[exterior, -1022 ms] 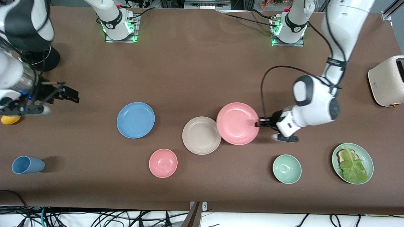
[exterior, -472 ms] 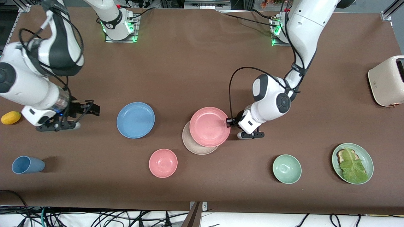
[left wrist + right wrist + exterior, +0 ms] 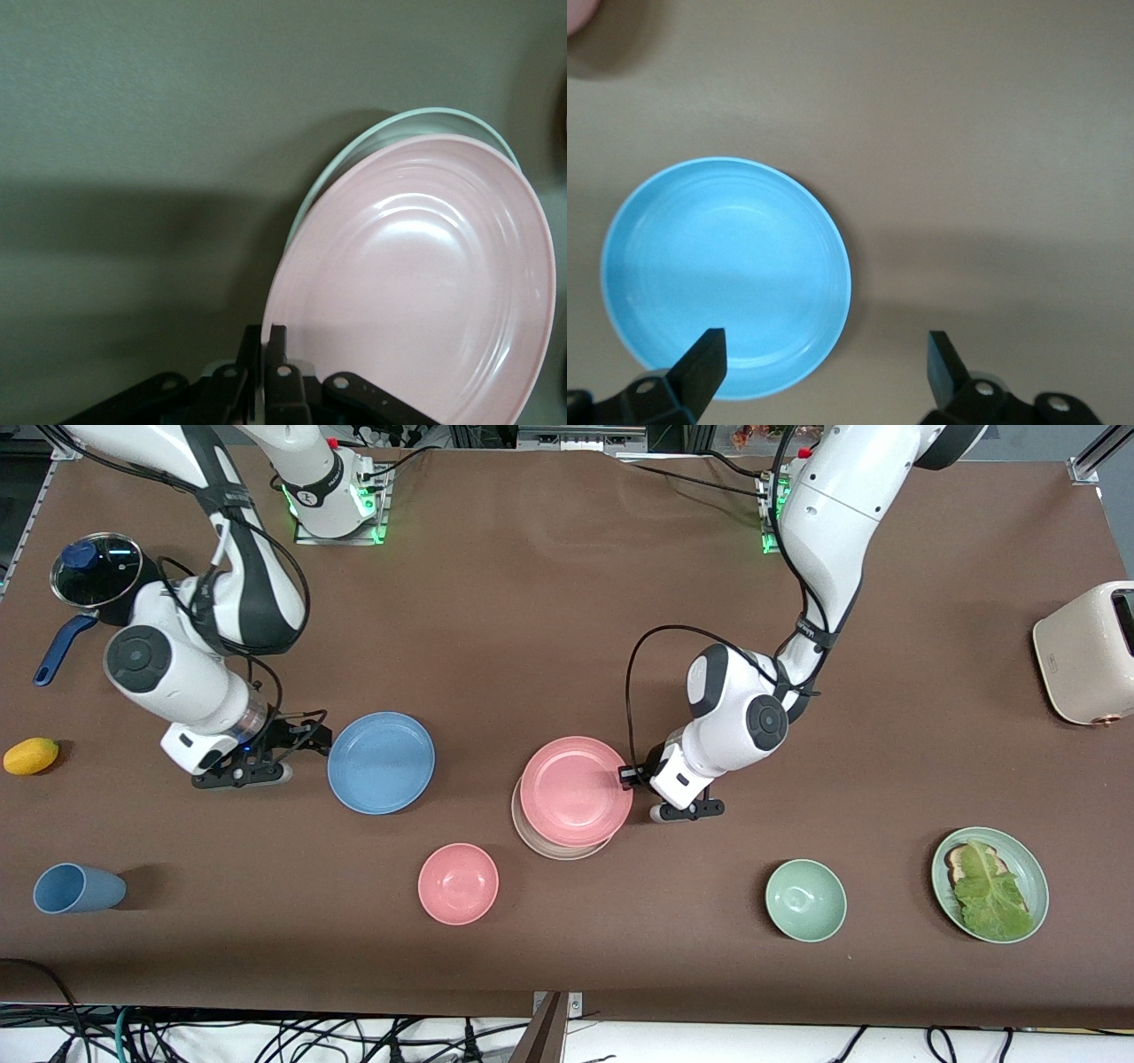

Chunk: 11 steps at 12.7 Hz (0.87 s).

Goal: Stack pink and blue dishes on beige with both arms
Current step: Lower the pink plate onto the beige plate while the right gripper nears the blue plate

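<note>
The robot will stack the light blue plate over the cream-beige plate [image 3: 556, 845], so next its right gripper will grab the light blue plate by its rim [image 3: 337, 758].
The salmon pink plate [image 3: 576, 790] lies over the cream-beige plate [image 3: 556, 845] and covers most of it; only a crescent of beige rim shows. My left gripper [image 3: 631, 774] is shut on the pink plate's rim at the edge toward the left arm's end. In the left wrist view the pink plate [image 3: 416, 283] fills the space past my left gripper [image 3: 276, 333], with the beige rim [image 3: 399, 124] peeking out. The light blue plate [image 3: 381, 762] sits flat on the table. My right gripper [image 3: 316, 738] hovers open at its edge, one fingertip [image 3: 704, 354] over the blue plate [image 3: 726, 274].
A small pink bowl [image 3: 458, 883] and a green bowl [image 3: 805, 900] sit nearer the camera. An oval plate with lettuce [image 3: 990, 883] and a toaster [image 3: 1085, 653] are at the left arm's end. A blue cup [image 3: 78, 888], yellow fruit [image 3: 31, 755] and lidded pot [image 3: 96, 571] are at the right arm's end.
The left gripper carried the pink plate from beside the beige plate to over it. The right arm swung in from the table's end to the blue plate's edge, gripper still open.
</note>
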### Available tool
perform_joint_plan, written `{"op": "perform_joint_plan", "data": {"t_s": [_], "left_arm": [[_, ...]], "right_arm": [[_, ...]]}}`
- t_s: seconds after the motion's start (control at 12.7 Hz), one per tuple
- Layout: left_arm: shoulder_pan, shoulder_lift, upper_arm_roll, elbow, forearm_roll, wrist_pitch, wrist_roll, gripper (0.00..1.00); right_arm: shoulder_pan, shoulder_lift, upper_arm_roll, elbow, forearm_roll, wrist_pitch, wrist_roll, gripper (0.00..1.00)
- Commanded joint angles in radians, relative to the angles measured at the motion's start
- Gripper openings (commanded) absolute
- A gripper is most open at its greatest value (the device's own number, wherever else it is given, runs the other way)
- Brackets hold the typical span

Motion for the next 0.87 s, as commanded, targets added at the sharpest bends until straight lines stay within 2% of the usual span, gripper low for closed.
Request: {"op": "perform_joint_plan", "data": {"t_s": [0.0, 0.08, 0.16, 0.24, 0.31, 0.39, 0.55, 0.63, 0.79], "left_arm": [[-0.063, 0.058, 0.047, 0.095, -0.015, 0.006, -0.080, 0.00], [-0.072, 0.059, 0.056, 0.099, -0.015, 0.006, -0.085, 0.00], [-0.071, 0.060, 0.056, 0.097, -0.016, 0.006, -0.085, 0.08], [-0.063, 0.056, 0.058, 0.099, -0.018, 0.004, -0.085, 0.28], [-0.060, 0.052, 0.058, 0.097, -0.018, 0.002, -0.085, 0.44], [-0.057, 0.046, 0.058, 0.099, -0.019, 0.002, -0.087, 0.55], [-0.031, 0.015, 0.058, 0.097, -0.030, -0.026, -0.088, 0.64], [-0.008, -0.017, 0.059, 0.097, -0.025, -0.104, -0.088, 0.66], [0.041, -0.098, 0.090, 0.099, -0.012, -0.309, -0.075, 0.71]], "right_arm": [[-0.002, -0.007, 0.009, -0.143, 0.013, 0.183, 0.006, 0.99], [-0.002, 0.008, 0.010, -0.146, 0.013, 0.200, 0.005, 0.99], [-0.002, 0.026, 0.010, -0.143, 0.013, 0.205, 0.005, 0.99], [-0.002, 0.049, 0.010, -0.143, 0.013, 0.239, 0.005, 0.98], [-0.003, 0.084, 0.010, -0.143, 0.013, 0.281, 0.005, 0.91], [-0.003, 0.114, 0.010, -0.141, 0.012, 0.327, 0.001, 0.85], [-0.003, 0.154, 0.011, -0.137, 0.012, 0.377, 0.001, 0.75], [-0.003, 0.160, 0.011, -0.137, 0.012, 0.391, 0.003, 0.66], [-0.005, 0.160, 0.013, -0.129, 0.012, 0.383, -0.002, 0.38]]}}
